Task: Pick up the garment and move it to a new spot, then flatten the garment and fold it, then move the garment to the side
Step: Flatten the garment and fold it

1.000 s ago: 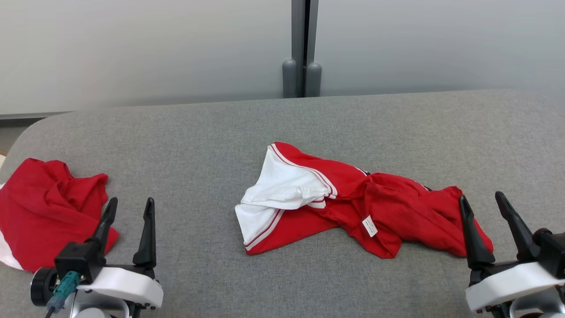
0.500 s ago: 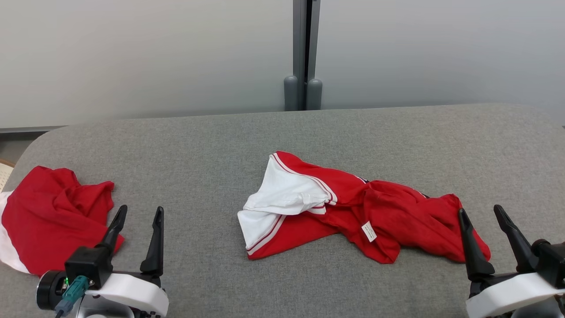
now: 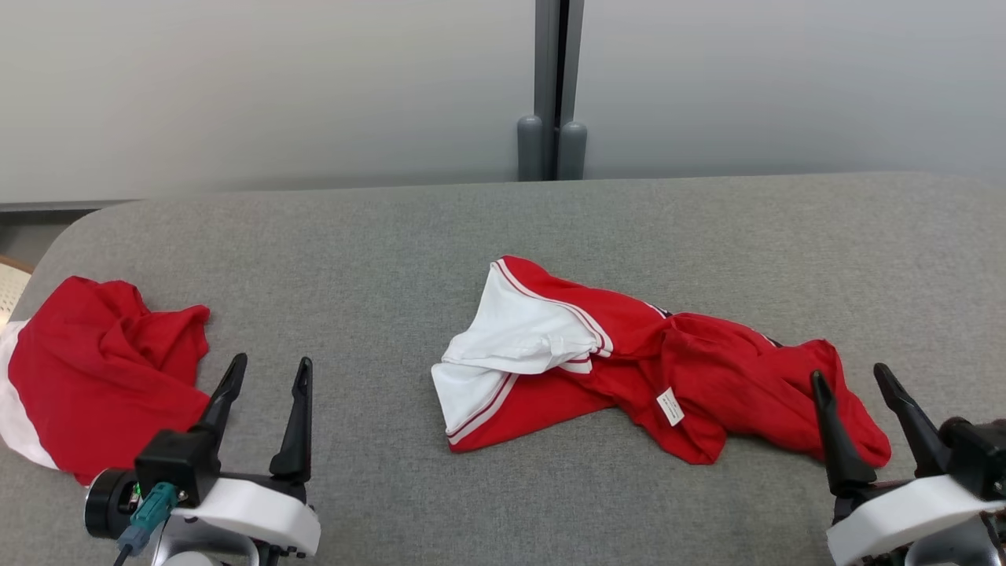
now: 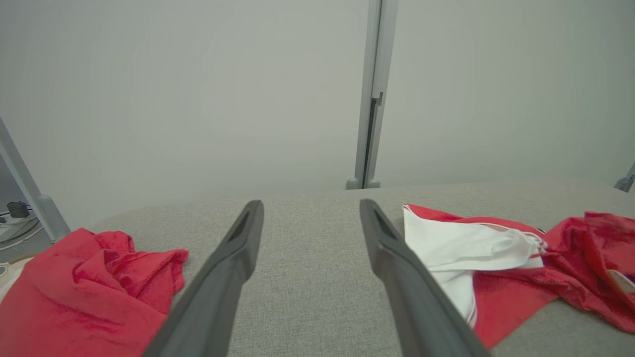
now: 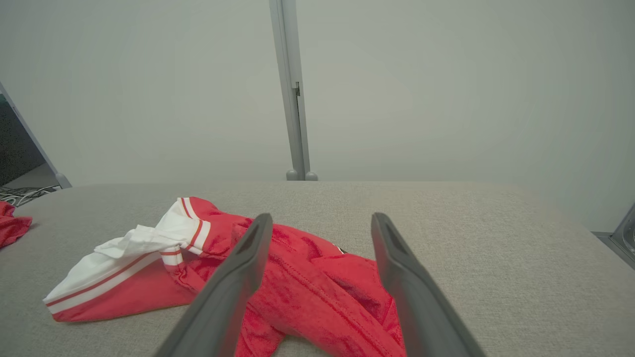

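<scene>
I will next grab the red jersey (image 3: 613, 349) by its bottom hem (image 3: 853, 424) with my right gripper, so that I can move the jersey and flatten it.
A crumpled red and white garment (image 3: 629, 369) lies in the middle of the grey table (image 3: 503, 228), white sleeve to the left, red bulk to the right with a small white label. The left wrist view has this garment (image 4: 496, 253) at its right, and the right wrist view has the garment (image 5: 297, 277) below its fingers. My left gripper (image 3: 269, 373) stands open at the lower left, nothing between its fingers (image 4: 233, 263). Low on the right, my right gripper (image 3: 849, 376) is open, hovering at the garment's right end.
A second red garment (image 3: 102, 377) with a white edge lies bunched at the table's left end, just left of my left gripper. A pale wall with a grey post (image 3: 552, 86) runs behind the table's far edge.
The head camera has shifted, so the whole scene sits a little further right. Both grippers stay open and the garments lie as before.
</scene>
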